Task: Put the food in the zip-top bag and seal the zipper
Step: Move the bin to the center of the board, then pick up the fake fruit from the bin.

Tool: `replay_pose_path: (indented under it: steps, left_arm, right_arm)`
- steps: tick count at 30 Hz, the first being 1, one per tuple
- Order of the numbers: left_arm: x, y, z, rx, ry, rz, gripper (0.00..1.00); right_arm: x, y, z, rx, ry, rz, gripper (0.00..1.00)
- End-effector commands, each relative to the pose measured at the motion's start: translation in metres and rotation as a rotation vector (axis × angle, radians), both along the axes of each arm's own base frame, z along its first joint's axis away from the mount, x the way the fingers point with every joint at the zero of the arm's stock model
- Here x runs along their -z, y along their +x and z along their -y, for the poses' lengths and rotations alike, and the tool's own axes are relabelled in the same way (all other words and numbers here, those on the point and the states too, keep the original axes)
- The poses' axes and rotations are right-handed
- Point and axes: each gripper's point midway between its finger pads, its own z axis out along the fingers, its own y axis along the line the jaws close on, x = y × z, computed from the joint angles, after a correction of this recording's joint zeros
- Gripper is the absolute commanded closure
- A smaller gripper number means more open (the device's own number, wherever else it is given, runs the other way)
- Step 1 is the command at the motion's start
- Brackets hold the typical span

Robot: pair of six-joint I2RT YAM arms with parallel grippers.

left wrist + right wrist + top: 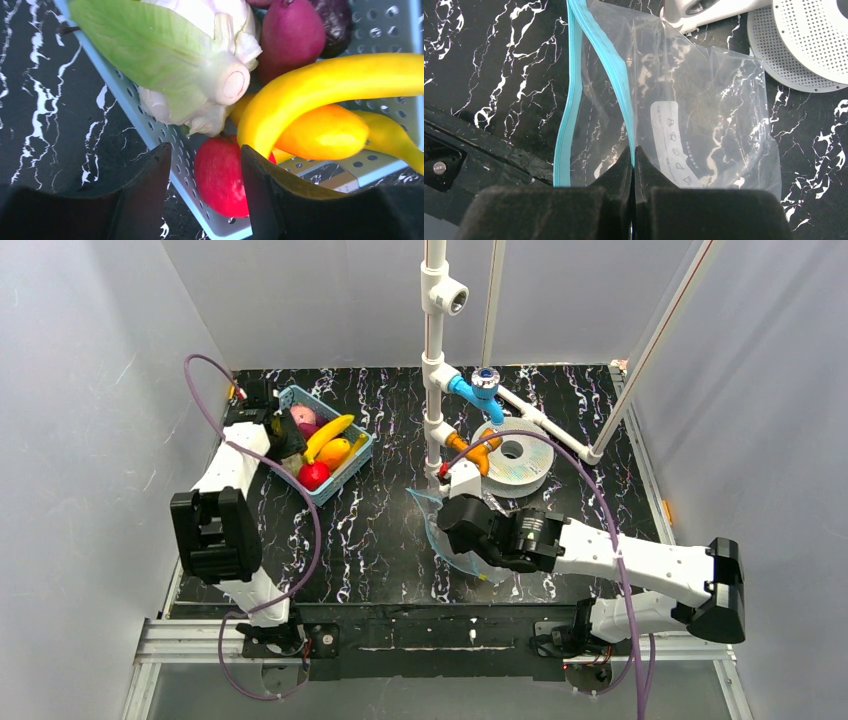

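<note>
The yellow banana's long body should stay free to go into the bag's opening, so my left gripper should grab the banana by its end beside the red apple.
The food lies in a blue perforated basket at the back left: a yellow banana, a red apple, a cabbage and a purple piece. My left gripper stands open above the basket, its fingers near the apple and the banana's end. The zip-top bag hangs in the air mid-table with its white label showing. Its mouth gapes, the two teal lips apart. My right gripper is shut on the zipper of one lip.
A white pipe stand with a blue valve rises behind the bag. A white perforated disc sits at the back right, an orange object beside it. White walls close in the black marbled table.
</note>
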Motion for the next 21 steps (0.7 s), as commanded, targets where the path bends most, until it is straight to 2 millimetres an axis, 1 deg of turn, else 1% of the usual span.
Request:
replay_pose_path:
  steps: [1, 3, 4, 6, 8, 12, 13, 17, 19, 20, 21]
  left_arm:
    - [-0.034, -0.004, -0.008, 0.041, 0.062, 0.095, 0.47]
    - [-0.042, -0.003, -0.005, 0.062, 0.054, 0.133, 0.46]
    - [-0.043, -0.001, -0.001, 0.078, 0.033, 0.16, 0.43]
    - [-0.037, 0.004, 0.012, 0.119, -0.026, 0.192, 0.4]
    - [-0.03, 0.008, 0.021, 0.145, -0.071, 0.163, 0.41]
    - [-0.012, 0.014, 0.025, 0.162, -0.103, 0.096, 0.42]
    - [-0.008, 0.015, 0.028, 0.169, -0.116, 0.088, 0.43]
    - [0.008, 0.017, 0.033, 0.182, -0.149, 0.039, 0.53]
    - [0.011, 0.015, 0.033, 0.184, -0.147, 0.021, 0.64]
    - [0.009, 0.015, 0.032, 0.183, -0.134, 0.023, 0.7]
    - [0.006, 0.014, 0.03, 0.183, -0.115, 0.029, 0.79]
  right_arm:
    - [-0.019, 0.0, -0.013, -0.006, 0.023, -0.013, 0.99]
    - [-0.024, 0.001, -0.017, -0.001, 0.022, -0.015, 0.99]
    - [-0.031, 0.001, -0.021, -0.004, 0.035, -0.018, 0.99]
    - [-0.038, -0.001, -0.028, -0.012, 0.054, -0.036, 0.99]
    - [-0.041, -0.004, -0.035, -0.026, 0.073, -0.058, 0.99]
    - [-0.039, -0.007, -0.04, -0.028, 0.082, -0.084, 0.99]
    - [-0.037, -0.008, -0.04, -0.028, 0.083, -0.088, 0.99]
    - [-0.031, -0.008, -0.039, -0.022, 0.081, -0.095, 0.99]
    - [-0.029, -0.008, -0.038, -0.021, 0.082, -0.093, 0.99]
    - [-0.029, -0.008, -0.038, -0.022, 0.085, -0.09, 0.99]
    - [-0.029, -0.007, -0.039, -0.026, 0.085, -0.084, 0.99]
